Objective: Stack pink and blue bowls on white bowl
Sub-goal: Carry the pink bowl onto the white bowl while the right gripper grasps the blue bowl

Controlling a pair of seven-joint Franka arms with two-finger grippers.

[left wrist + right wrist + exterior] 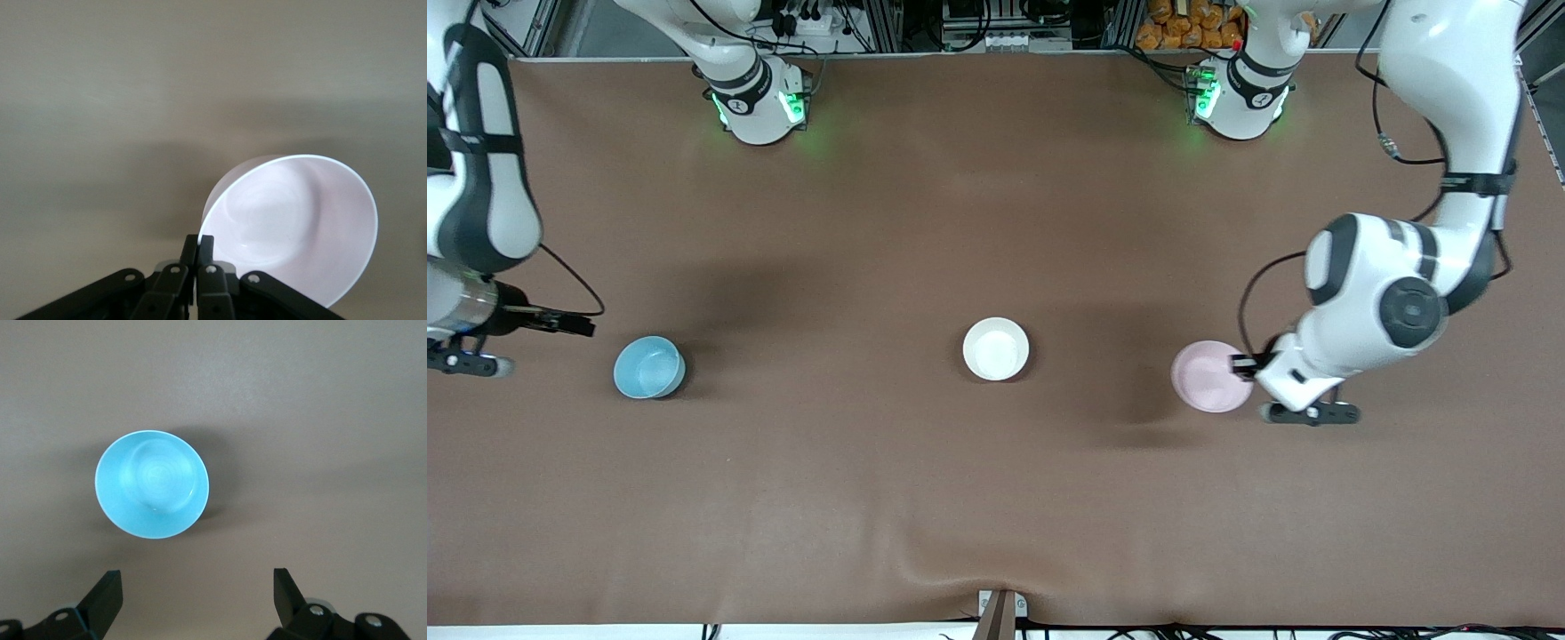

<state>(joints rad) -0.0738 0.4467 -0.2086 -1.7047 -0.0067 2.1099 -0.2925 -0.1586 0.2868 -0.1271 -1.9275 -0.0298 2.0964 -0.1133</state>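
Observation:
The right gripper grabs the light blue bowl by its rim next, to stack it on the white bowl.
The pale pink bowl is toward the left arm's end of the table. My left gripper is shut on its rim and holds it tilted, a little above the brown table. In the left wrist view the fingertips pinch the rim of the pink bowl. The white bowl sits upright at the table's middle. The light blue bowl sits upright toward the right arm's end. My right gripper is open and empty, above the table beside the blue bowl.
The brown table cover has a small ridge near the front edge. A clamp sits at the middle of that edge. The arms' bases stand along the table's back edge.

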